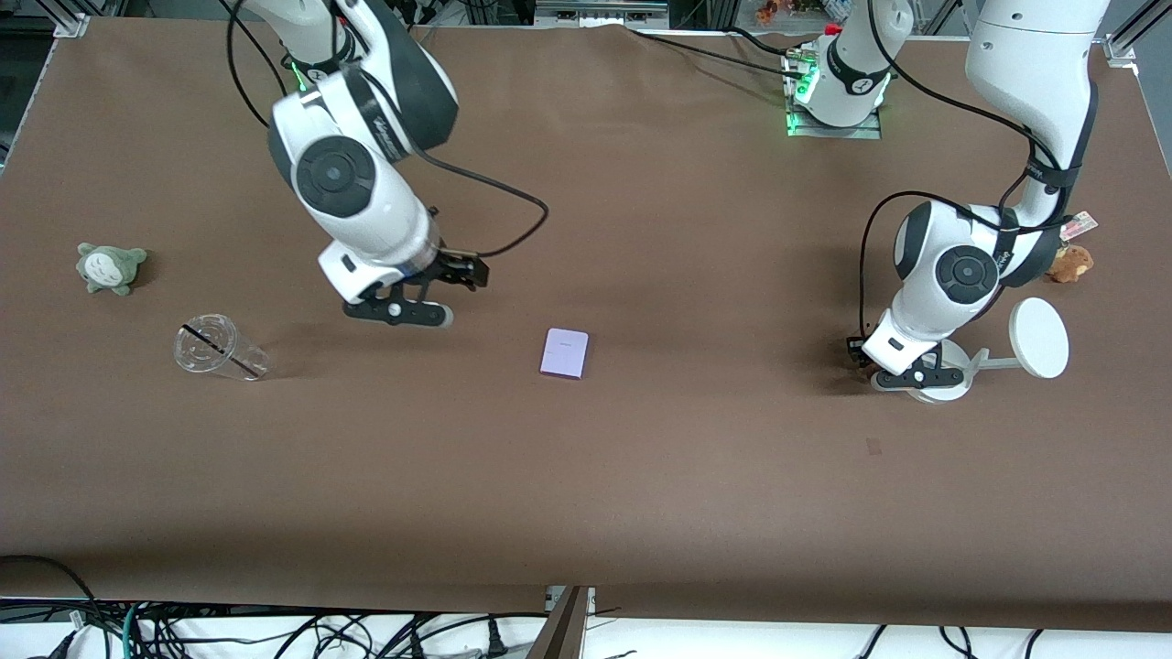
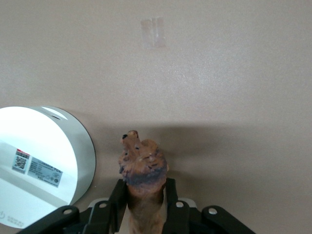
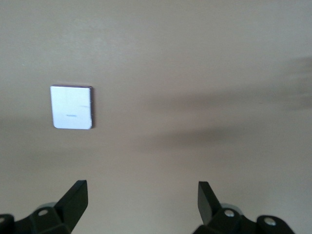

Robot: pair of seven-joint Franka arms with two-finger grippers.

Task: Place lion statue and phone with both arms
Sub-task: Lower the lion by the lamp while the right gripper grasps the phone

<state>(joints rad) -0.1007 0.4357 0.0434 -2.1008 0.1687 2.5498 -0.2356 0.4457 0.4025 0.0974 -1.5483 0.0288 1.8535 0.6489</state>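
Observation:
I need to release the lion statue from my left gripper, because the statue sits low on the tabletop beside the white stand's base and would rest there.
The lion statue (image 2: 143, 165), orange-brown with a dark patch across it, sticks out from between the fingers of my left gripper (image 2: 144, 187), which is shut on it. That gripper (image 1: 916, 377) is low over the table at the left arm's end, right beside the round base of a white stand. The phone (image 1: 564, 352), a flat pale lavender slab, lies on the brown table (image 1: 696, 476) near the middle. It also shows in the right wrist view as the phone (image 3: 72, 107). My right gripper (image 1: 400, 313) hangs open and empty (image 3: 142, 190) above the table, toward the right arm's end from the phone.
The white stand's base (image 2: 39, 165) and its disc (image 1: 1039, 337) crowd the left gripper. A brown plush (image 1: 1069, 264) sits beside them. A clear cup (image 1: 218, 348) lies on its side and a grey-green plush (image 1: 110, 267) sits at the right arm's end. A tape mark (image 1: 873, 446) is on the table.

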